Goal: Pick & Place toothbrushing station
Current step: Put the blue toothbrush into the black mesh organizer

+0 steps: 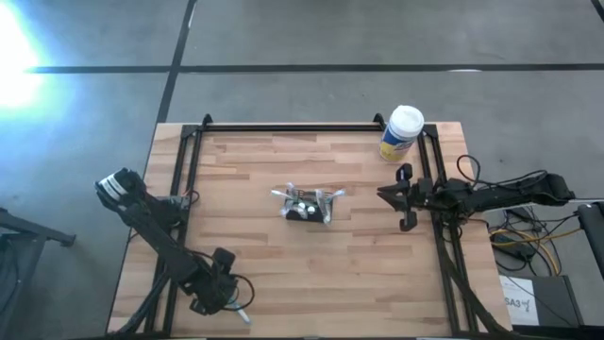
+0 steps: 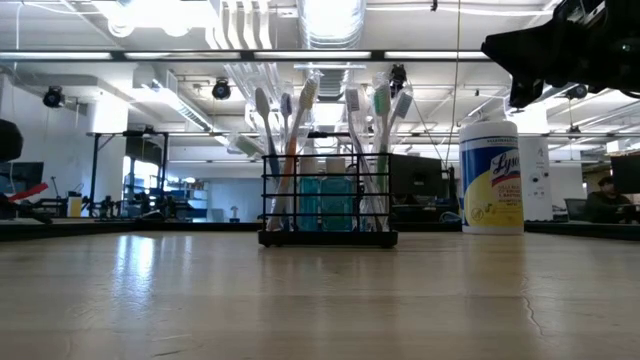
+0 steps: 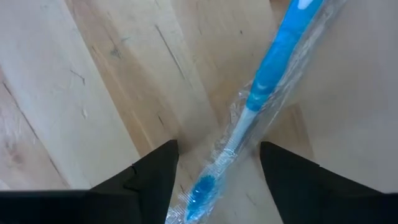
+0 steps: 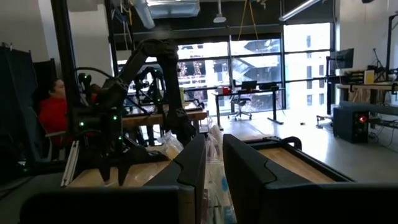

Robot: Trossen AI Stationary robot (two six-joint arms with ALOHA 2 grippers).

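I should take hold of the toothbrush's neck (image 3: 239, 132) with my left gripper next, so that the toothbrush's blue handle (image 3: 275, 64) stays free to go into the station.
The toothbrushing station (image 1: 304, 204), a small black mesh holder (image 2: 328, 200) with several toothbrushes standing in it, rests on its base at the table's middle. My left gripper (image 1: 232, 306) is near the table's front edge at the left, pointing down and open (image 3: 217, 177). Its fingers stand on either side of a blue toothbrush in a clear wrapper (image 3: 261, 93) that lies flat on the wood; I see no touch. My right gripper (image 1: 385, 195) hovers at the table's right side, pointing level toward the station, its fingers (image 4: 214, 168) shut to a narrow slit with nothing between them.
A white-lidded, yellow-labelled canister (image 1: 401, 132) stands at the far right corner (image 2: 490, 175). Black frame rails run along the table's left side (image 1: 179, 189), right side (image 1: 442, 246) and far side (image 1: 293, 127). Bare wood lies between the station and the front edge.
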